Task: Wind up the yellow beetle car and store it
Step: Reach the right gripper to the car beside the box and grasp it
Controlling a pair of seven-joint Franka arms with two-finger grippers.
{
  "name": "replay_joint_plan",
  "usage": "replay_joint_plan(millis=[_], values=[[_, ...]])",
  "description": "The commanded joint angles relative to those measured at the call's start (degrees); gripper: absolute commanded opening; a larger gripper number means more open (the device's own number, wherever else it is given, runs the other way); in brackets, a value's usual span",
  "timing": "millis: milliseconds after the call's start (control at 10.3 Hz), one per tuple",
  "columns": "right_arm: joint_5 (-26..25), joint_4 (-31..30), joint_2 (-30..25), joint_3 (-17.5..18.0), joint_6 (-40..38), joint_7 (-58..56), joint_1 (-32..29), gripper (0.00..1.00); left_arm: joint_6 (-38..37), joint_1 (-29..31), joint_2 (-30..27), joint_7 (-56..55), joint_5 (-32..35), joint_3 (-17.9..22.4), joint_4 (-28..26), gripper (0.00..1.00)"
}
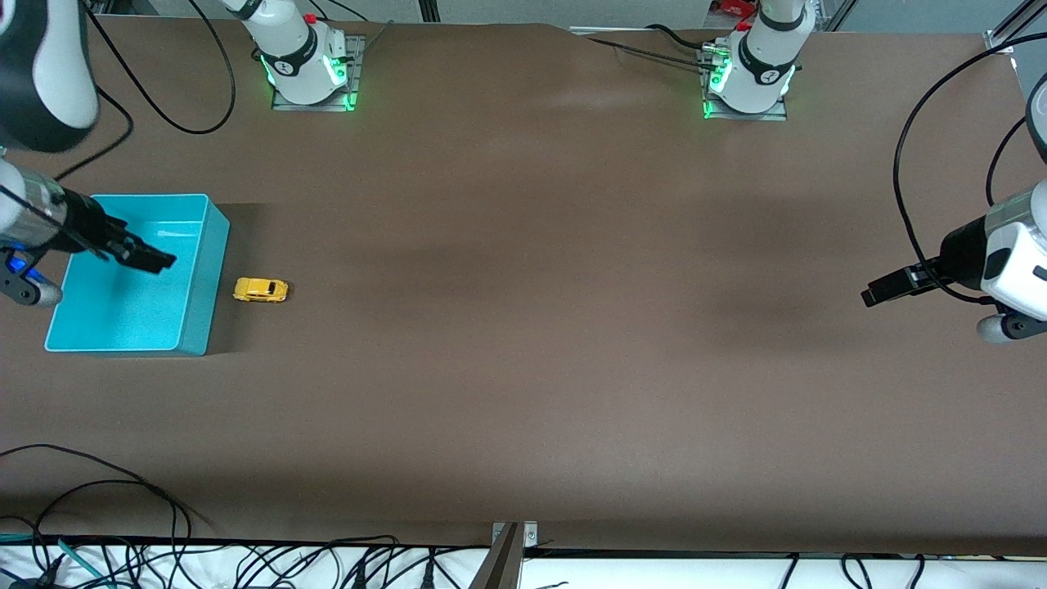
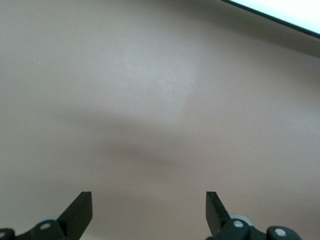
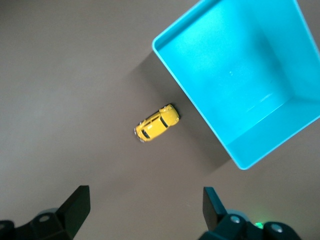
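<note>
My right gripper is going to grab the yellow beetle car by the sides of its cabin next, so it can be lifted over the blue box and stored.
The yellow beetle car (image 1: 261, 290) (image 3: 157, 123) sits on the brown table beside the turquoise bin (image 1: 196, 270) (image 3: 190, 95), on the bin's side toward the left arm's end. My right gripper (image 1: 162, 262) (image 3: 146, 206) hangs open over the bin with nothing between its fingers. At the left arm's end of the table my left gripper (image 1: 872, 294) (image 2: 149, 209) hangs open over bare tabletop, holding nothing.
The two arm bases (image 1: 309, 61) (image 1: 751, 69) stand at the table's edge farthest from the front camera. Black cables (image 1: 916, 139) loop at the left arm's end. More cables (image 1: 123, 523) lie at the edge nearest the front camera.
</note>
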Motion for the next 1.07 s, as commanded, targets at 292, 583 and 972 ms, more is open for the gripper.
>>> replay_joint_plan(millis=[292, 583, 972], values=[[0.7, -23.1, -1.3, 0.0, 25.5, 31.8, -0.1, 1.0, -1.2, 0.3, -0.8, 9.3, -2.2, 0.4, 0.4, 1.0], [1.3, -28.3, 2.8, 0.0, 37.0, 39.9, -0.2, 1.0, -1.7, 0.4, -2.8, 8.8, -1.5, 0.4, -0.7, 1.0], [1.4, -29.4, 8.7, 0.1, 43.4, 45.2, 0.3, 1.0, -3.0, 0.4, -2.9, 8.1, -1.8, 0.2, -0.9, 1.0]])
